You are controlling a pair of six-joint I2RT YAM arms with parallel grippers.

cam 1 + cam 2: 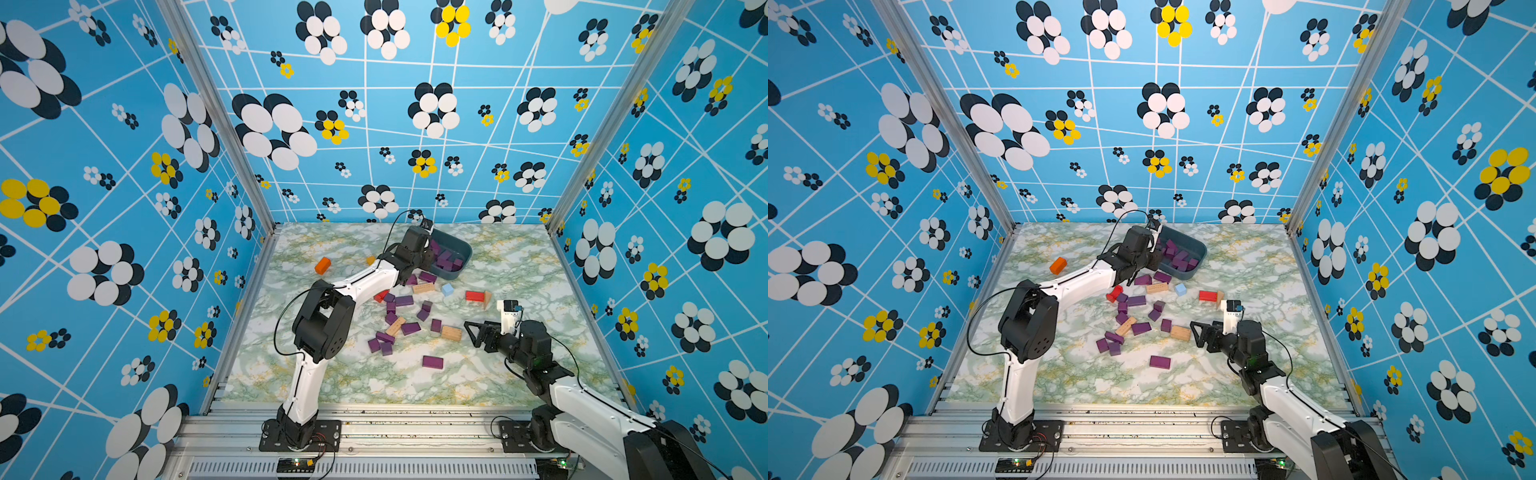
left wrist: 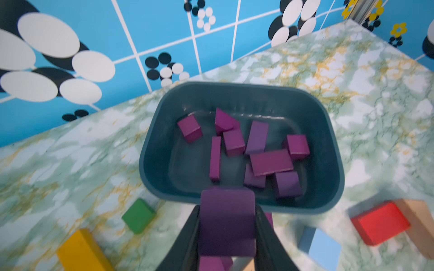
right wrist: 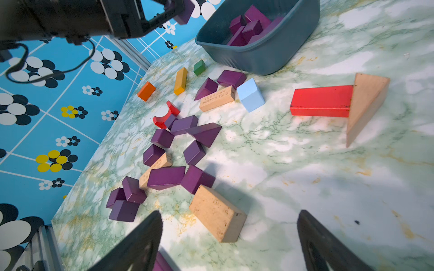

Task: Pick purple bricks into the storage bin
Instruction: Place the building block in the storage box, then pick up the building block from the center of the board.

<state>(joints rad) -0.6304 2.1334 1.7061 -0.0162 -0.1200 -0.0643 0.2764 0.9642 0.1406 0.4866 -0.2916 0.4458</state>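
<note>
The dark purple brick is still short of the bin's inside and would catch the bin's near rim, so my left gripper should move it about 5 cm outward, over the bin's inside, before releasing it.
My left gripper (image 2: 227, 208) is shut on a dark purple brick (image 2: 227, 225) and holds it just above the near rim of the storage bin (image 2: 150, 150). The bin, a dark teal tub (image 1: 459, 259), sits at the back of the table with several purple bricks (image 2: 270, 162) lying inside. More purple bricks (image 1: 401, 320) lie scattered across the middle of the table, and a lone purple bar (image 1: 432, 362) lies nearer the front. My right gripper (image 1: 471, 332) stands open and empty low over the table, to the right of that cluster. In the right wrist view its fingers (image 3: 152, 225) flank a tan block (image 3: 211, 211).
Mixed among the purple bricks are tan blocks (image 1: 451, 333), a red bar (image 1: 474, 296) against a tan wedge (image 1: 487, 300), a light-blue cube (image 1: 447, 289), a red arch (image 3: 164, 115), an orange block (image 1: 322, 265), a yellow bar (image 3: 180, 81) and a green cube (image 3: 199, 67). Patterned walls enclose three sides.
</note>
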